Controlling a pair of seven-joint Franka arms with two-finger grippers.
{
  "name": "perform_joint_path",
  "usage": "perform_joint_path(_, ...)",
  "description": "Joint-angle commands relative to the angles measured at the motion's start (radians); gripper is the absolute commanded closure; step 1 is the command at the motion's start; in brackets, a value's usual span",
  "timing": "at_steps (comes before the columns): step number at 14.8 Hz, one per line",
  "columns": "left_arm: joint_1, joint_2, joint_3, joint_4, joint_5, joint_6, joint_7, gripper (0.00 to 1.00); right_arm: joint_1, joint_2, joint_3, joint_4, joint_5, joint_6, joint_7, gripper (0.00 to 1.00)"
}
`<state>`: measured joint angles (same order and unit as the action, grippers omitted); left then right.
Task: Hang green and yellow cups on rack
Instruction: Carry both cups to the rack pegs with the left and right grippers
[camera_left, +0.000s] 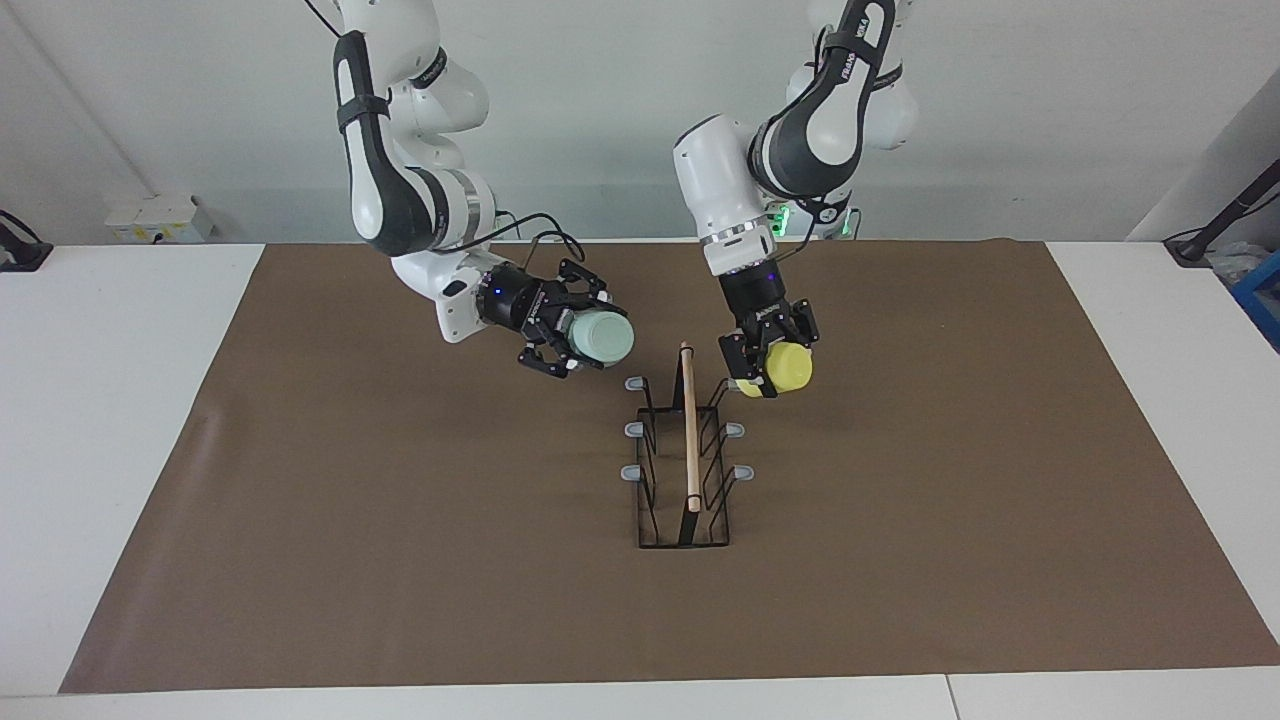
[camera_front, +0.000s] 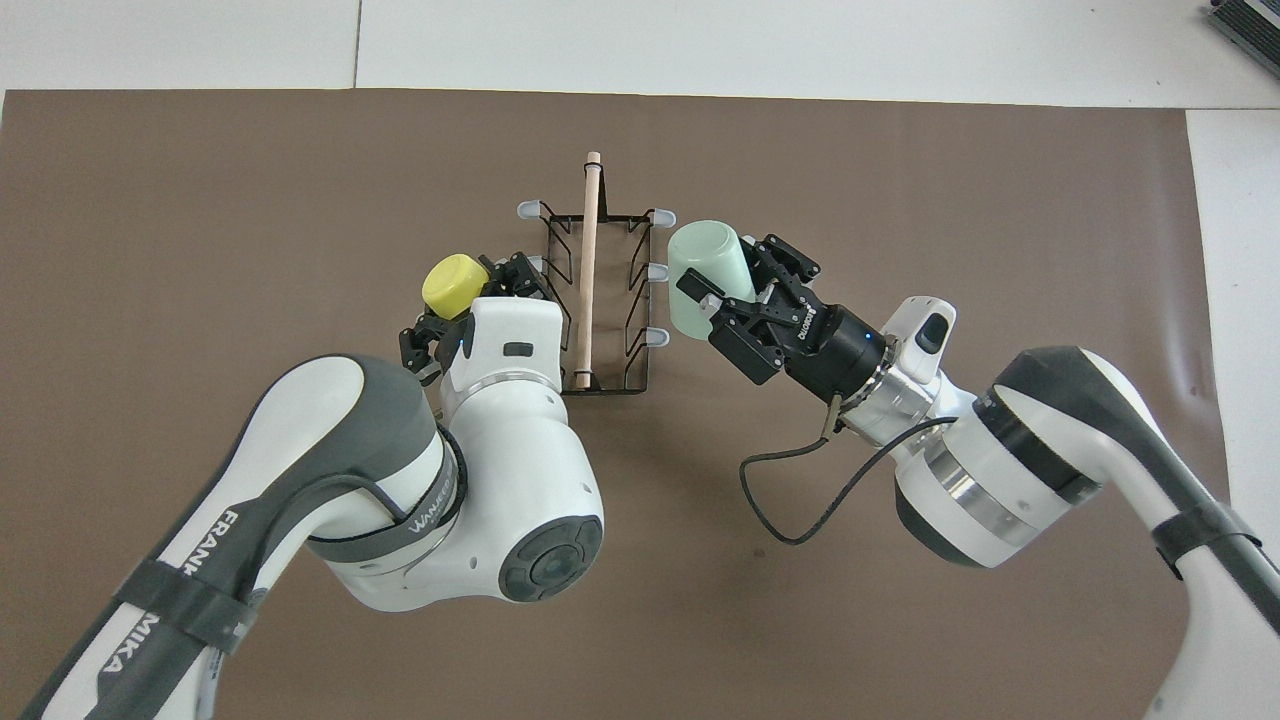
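Note:
My right gripper needs to lower the pale green cup about 11 cm to line it up with the rack's pegs before it opens, because the cup is still held beside the rack's grey-tipped wires.
The black wire rack (camera_left: 689, 440) with its wooden rod stands mid-table on the brown mat; it also shows in the overhead view (camera_front: 588, 270). All its grey-tipped prongs are bare. My left gripper (camera_left: 768, 368) is shut on the yellow cup (camera_left: 790, 368), held in the air close beside the rack's prongs on the left arm's side; both show from above, the gripper (camera_front: 470, 298) and cup (camera_front: 455, 283). My right gripper (camera_left: 568, 342) is shut on the pale green cup (camera_left: 603, 336), held on its side in the air beside the rack's prongs on the right arm's side (camera_front: 708, 275).
The brown mat (camera_left: 400, 520) covers most of the white table (camera_left: 100, 400). A white box (camera_left: 150, 218) sits at the table's edge nearest the robots, toward the right arm's end. A blue item (camera_left: 1262, 290) lies at the left arm's end.

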<state>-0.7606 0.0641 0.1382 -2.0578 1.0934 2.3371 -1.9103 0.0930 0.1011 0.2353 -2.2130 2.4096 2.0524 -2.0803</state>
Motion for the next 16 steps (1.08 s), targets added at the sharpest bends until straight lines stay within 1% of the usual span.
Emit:
perform_joint_path(1, -0.046, 0.011, 0.017, -0.015, 0.031, -0.027, -0.026, 1.00, -0.013, 0.104, 0.007, -0.001, 0.028, -0.134, -0.108, 1.00)
perform_joint_path(2, -0.055, 0.028, 0.017, -0.012, 0.045, -0.032, -0.032, 1.00, -0.012, 0.139, 0.007, 0.003, 0.031, -0.171, -0.139, 1.00)
perform_joint_path(3, -0.071, 0.055, 0.017, -0.010, 0.062, -0.039, -0.050, 1.00, -0.012, 0.156, 0.007, 0.003, 0.031, -0.188, -0.151, 1.00)
perform_joint_path(5, -0.082, 0.071, 0.015, -0.010, 0.095, -0.056, -0.102, 1.00, -0.006, 0.173, 0.007, 0.003, 0.034, -0.207, -0.152, 1.00)
perform_joint_path(6, -0.092, 0.086, 0.015, -0.009, 0.097, -0.056, -0.111, 1.00, -0.002, 0.193, 0.007, 0.009, 0.039, -0.231, -0.153, 1.00)
perform_joint_path(8, -0.094, 0.089, 0.014, -0.010, 0.097, -0.048, -0.112, 1.00, 0.010, 0.222, 0.007, 0.012, 0.062, -0.279, -0.155, 1.00)
perform_joint_path(9, -0.094, 0.089, 0.014, -0.007, 0.097, -0.051, -0.110, 0.82, 0.011, 0.229, 0.007, 0.012, 0.065, -0.294, -0.159, 1.00)
perform_joint_path(10, -0.094, 0.089, 0.014, 0.002, 0.095, -0.052, -0.102, 0.32, 0.013, 0.229, 0.007, 0.012, 0.066, -0.299, -0.162, 1.00)
perform_joint_path(11, -0.092, 0.089, 0.014, 0.007, 0.094, -0.047, -0.095, 0.05, 0.013, 0.229, 0.007, 0.010, 0.071, -0.299, -0.164, 1.00)
perform_joint_path(12, -0.092, 0.085, 0.012, 0.010, 0.085, -0.048, -0.090, 0.01, 0.014, 0.229, 0.007, 0.010, 0.074, -0.299, -0.164, 1.00)
perform_joint_path(16, -0.086, 0.066, 0.012, 0.025, 0.059, -0.052, -0.081, 0.00, 0.021, 0.229, 0.006, 0.012, 0.074, -0.288, -0.184, 1.00)
